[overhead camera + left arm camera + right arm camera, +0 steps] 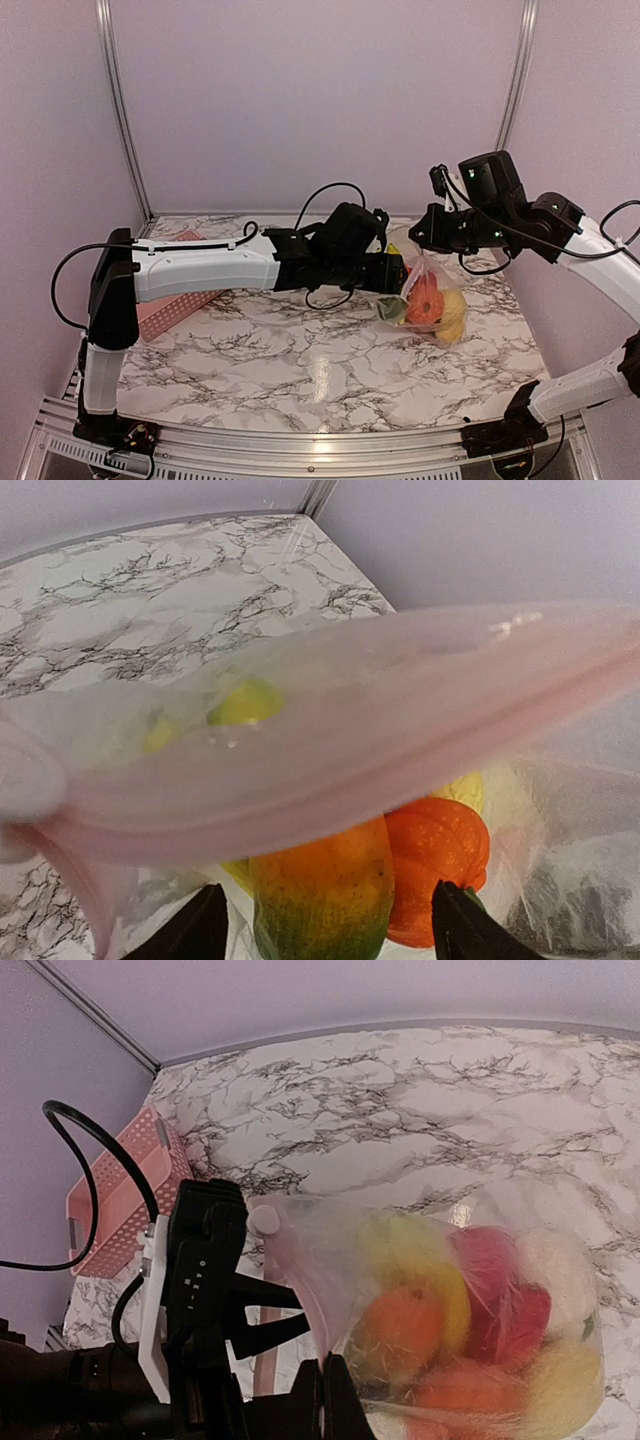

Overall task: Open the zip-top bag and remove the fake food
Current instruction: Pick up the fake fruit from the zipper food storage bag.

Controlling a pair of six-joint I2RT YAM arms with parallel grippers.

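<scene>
I should next use my left gripper to grab the orange-green piece (392,310) (321,927) across its orange end, which is the upper one. Then I will remove the piece lengthwise from the bag.
The zip-top bag (432,292) rests on the marble table at centre right, its top edge held up, clear and crinkly with a pink zip rim (330,750). My right gripper (422,238) is shut on the bag's top edge; the right wrist view shows its fingertips (323,1360) pinching the plastic. Inside the bag (440,1290) the fake food (470,1320) shows as yellow, orange and red-pink pieces. My left gripper (393,272) stands open at the bag's left side, its fingers (305,1311) apart with nothing between them. In its own view an orange-green piece (320,890) and an orange one (440,850) lie beyond the open gripper (330,935).
A pink slatted basket (165,305) lies at the left rear of the table, partly under the left arm; it also shows in the right wrist view (115,1200). Lilac walls and metal posts close in the back. A black cable (330,195) loops above the left wrist.
</scene>
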